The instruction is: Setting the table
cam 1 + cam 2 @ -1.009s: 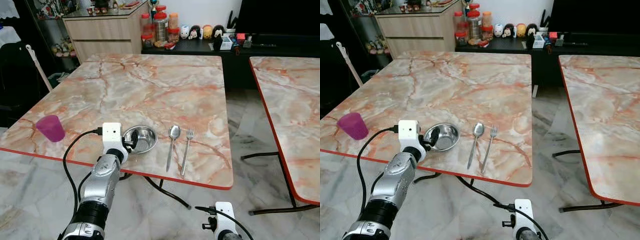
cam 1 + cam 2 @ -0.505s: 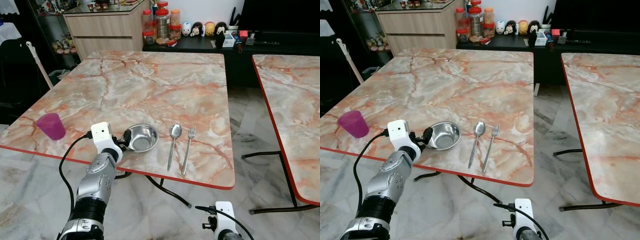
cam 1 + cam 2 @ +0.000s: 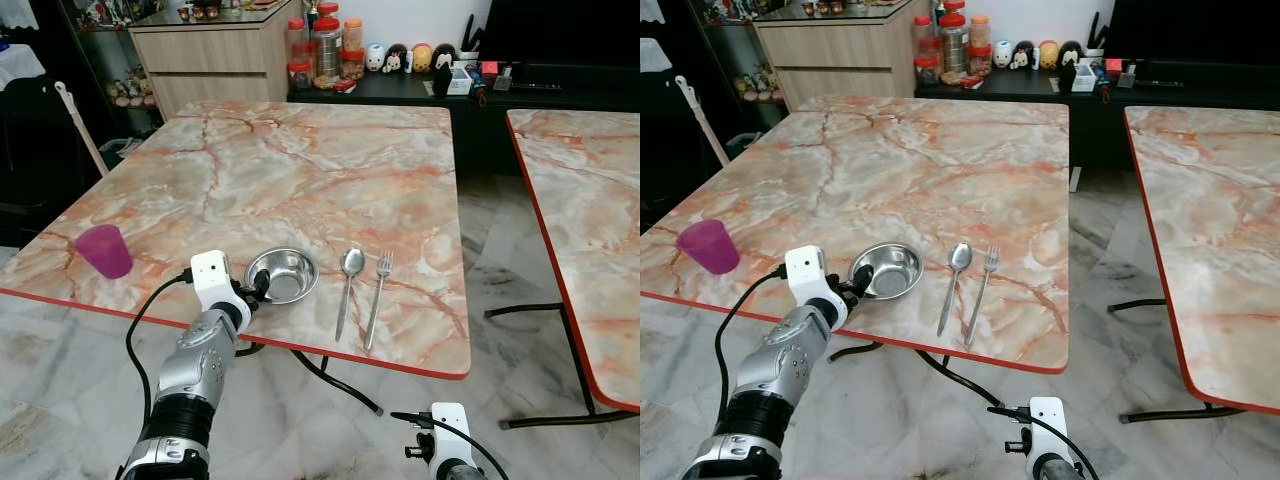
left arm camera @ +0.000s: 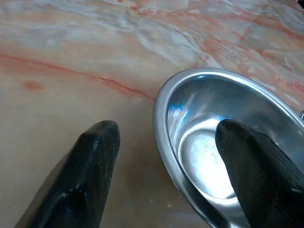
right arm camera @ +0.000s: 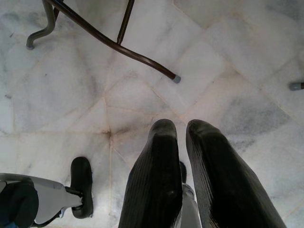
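My fingers open less wide than the steel bowl [image 3: 284, 275], so my left gripper next needs to pinch the bowl by its thin rim, with one finger inside.
A small steel bowl [image 3: 284, 275] sits near the front edge of the marble table [image 3: 300, 170]. Just to its right lie a spoon [image 3: 346, 285] and a fork [image 3: 376, 296], side by side. A purple cup [image 3: 104, 250] stands at the front left corner. My left gripper [image 4: 166, 129] is open at the bowl's left rim. One finger [image 4: 247, 166] is inside the bowl [image 4: 213, 142] and the other finger [image 4: 85, 171] hovers above the tabletop outside it. My right gripper [image 5: 183, 126] hangs low over the floor, nearly shut and holding nothing.
A second marble table [image 3: 590, 230] stands to the right across a strip of tiled floor. Table legs run under the near table. A wooden cabinet [image 3: 210, 60] and a dark sideboard with jars [image 3: 320, 50] line the back wall.
My left wrist has shifted slightly left along the table's front edge, with the gripper staying at the bowl's left rim. The bowl, spoon and fork have not moved. The camera view shifted a little.
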You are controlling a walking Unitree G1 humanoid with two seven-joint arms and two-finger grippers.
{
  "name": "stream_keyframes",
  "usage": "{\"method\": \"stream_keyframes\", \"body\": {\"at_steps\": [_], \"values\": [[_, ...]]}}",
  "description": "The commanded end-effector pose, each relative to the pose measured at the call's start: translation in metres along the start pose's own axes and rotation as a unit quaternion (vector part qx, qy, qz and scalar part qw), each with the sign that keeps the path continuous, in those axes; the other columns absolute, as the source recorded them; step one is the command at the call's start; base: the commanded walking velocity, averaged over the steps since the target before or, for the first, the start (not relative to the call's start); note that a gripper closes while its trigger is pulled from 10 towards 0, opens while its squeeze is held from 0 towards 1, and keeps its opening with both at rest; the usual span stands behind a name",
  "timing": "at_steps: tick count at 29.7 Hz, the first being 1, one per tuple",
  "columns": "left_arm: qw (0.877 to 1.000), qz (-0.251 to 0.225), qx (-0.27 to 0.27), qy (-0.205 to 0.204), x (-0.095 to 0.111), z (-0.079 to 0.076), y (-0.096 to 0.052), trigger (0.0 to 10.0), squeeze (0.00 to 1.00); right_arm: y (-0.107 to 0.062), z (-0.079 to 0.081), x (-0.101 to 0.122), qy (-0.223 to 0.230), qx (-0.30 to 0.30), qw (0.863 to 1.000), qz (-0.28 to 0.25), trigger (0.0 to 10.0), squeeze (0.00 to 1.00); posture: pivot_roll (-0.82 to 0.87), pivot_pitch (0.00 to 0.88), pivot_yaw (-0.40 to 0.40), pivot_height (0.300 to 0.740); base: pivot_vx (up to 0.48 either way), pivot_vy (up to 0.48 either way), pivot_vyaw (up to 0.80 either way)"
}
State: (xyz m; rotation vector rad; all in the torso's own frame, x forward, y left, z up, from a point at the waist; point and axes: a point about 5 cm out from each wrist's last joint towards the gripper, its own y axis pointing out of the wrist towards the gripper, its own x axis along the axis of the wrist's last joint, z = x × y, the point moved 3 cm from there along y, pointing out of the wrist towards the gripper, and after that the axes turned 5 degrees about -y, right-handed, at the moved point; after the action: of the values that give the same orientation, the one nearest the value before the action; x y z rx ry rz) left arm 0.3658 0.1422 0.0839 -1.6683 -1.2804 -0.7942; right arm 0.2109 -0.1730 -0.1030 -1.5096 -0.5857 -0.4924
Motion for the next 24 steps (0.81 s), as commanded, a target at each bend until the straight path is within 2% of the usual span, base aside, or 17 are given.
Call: {"method": "stream_keyframes", "body": {"at_steps": [1, 6, 7, 8, 9, 11, 12, 15, 16, 17, 18, 19, 20, 21, 24], "values": [[1.0, 0.005, 0.0, 0.0, 0.0001, -0.0007, 0.0008, 10.0, 0.0, 0.0006, 0.002, 0.0014, -0.005, 0.005, 1.0, 0.001, 10.0, 0.0, 0.02, 0.0, 0.043, 0.714, 0.0, 0.0, 0.0], [1.0, 0.008, 0.001, -0.004, -0.0005, -0.0008, 0.0007, 10.0, 0.0, 0.0006, 0.0025, 0.0014, -0.003, 0.006, 1.0, 0.001, 10.0, 0.0, 0.02, 0.0, 0.044, 0.714, 0.0, 0.0, 0.0], [1.0, 0.011, 0.001, -0.008, -0.002, -0.0005, 0.0007, 7.3, 0.0, 0.0006, 0.0027, 0.0014, -0.002, 0.006, 1.0, 0.0, 10.0, 0.0, 0.02, 0.0, 0.045, 0.714, 0.0, 0.0, 0.0], [1.0, 0.011, 0.001, -0.008, -0.002, -0.0005, 0.0007, 7.3, 0.0, 0.0006, 0.0027, 0.0014, -0.002, 0.006, 1.0, 0.0, 10.0, 0.0, 0.02, 0.0, 0.045, 0.714, 0.0, 0.0, 0.0], [1.0, 0.015, 0.002, -0.012, -0.0038, 0.0001, 0.0006, 3.8, 0.0, 0.0006, 0.0029, 0.0013, -0.001, 0.006, 1.0, 0.0, 10.0, 0.0, 0.02, 0.0, 0.045, 0.714, 0.0, 0.0, 0.0], [1.0, 0.015, 0.002, -0.012, -0.0038, 0.0001, 0.0006, 3.8, 0.0, 0.0006, 0.0029, 0.0013, -0.001, 0.006, 1.0, 0.0, 10.0, 0.0, 0.02, 0.0, 0.045, 0.714, 0.0, 0.0, 0.0], [1.0, 0.02, 0.003, -0.016, -0.0061, 0.0005, 0.0003, 0.7, 0.0, 0.0005, 0.0032, 0.0009, -0.001, 0.006, 1.0, 0.001, 10.0, 0.0, 0.02, 0.0, 0.046, 0.714, 0.0, 0.0, 0.0], [1.0, 0.023, 0.002, -0.018, -0.0075, -0.0012, 0.0005, 1.1, 0.0, 0.0004, 0.0039, 0.0002, -0.001, 0.007, 1.0, 0.002, 10.0, 0.0, 0.02, 0.0, 0.047, 0.714, 0.0, 0.0, 0.0], [1.0, 0.025, 0.003, -0.018, -0.0081, -0.0018, 0.0007, 1.8, 0.0, 0.0004, 0.004, 0.0003, 0.0, 0.007, 1.0, 0.002, 10.0, 0.0, 0.02, 0.0, 0.047, 0.714, 0.0, 0.0, 0.0], [0.999, 0.026, 0.003, -0.018, -0.0087, -0.0021, 0.0008, 1.9, 0.0, 0.0004, 0.0041, 0.0003, 0.0, 0.007, 1.0, 0.001, 10.0, 0.0, 0.02, 0.0, 0.048, 0.714, 0.0, 0.0, 0.0], [0.999, 0.027, 0.002, -0.018, -0.009, -0.0023, 0.0008, 3.0, 0.0, 0.0004, 0.0041, 0.0003, 0.0, 0.007, 1.0, 0.001, 10.0, 0.0, 0.02, 0.0, 0.048, 0.714, 0.0, 0.0, 0.0], [0.999, 0.028, 0.002, -0.018, -0.0092, -0.0024, 0.0008, 3.0, 0.0, 0.0004, 0.0041, 0.0003, 0.0, 0.007, 1.0, 0.001, 10.0, 0.0, 0.02, 0.0, 0.048, 0.714, 0.0, 0.0, 0.0], [0.999, 0.028, 0.002, -0.018, -0.0093, -0.0025, 0.0009, 7.8, 0.0, 0.0005, 0.0041, 0.0005, 0.0, 0.007, 1.0, 0.001, 10.0, 0.0, 0.02, 0.0, 0.048, 0.714, 0.0, 0.0, 0.0], [0.999, 0.029, 0.002, -0.018, -0.0095, -0.0026, 0.0009, 10.0, 0.0, 0.0006, 0.0041, 0.0009, 0.0, 0.007, 1.0, 0.001, 10.0, 0.0, 0.02, 0.0, 0.048, 0.714, 0.0, 0.0, 0.0], [0.999, 0.03, 0.003, -0.018, -0.0091, -0.0023, 0.0011, 9.8, 0.0, 0.0008, 0.0041, 0.0015, 0.0, 0.007, 1.0, 0.001, 10.0, 0.0, 0.02, 0.0, 0.047, 0.714, 0.0, 0.0, 0.0]]}}
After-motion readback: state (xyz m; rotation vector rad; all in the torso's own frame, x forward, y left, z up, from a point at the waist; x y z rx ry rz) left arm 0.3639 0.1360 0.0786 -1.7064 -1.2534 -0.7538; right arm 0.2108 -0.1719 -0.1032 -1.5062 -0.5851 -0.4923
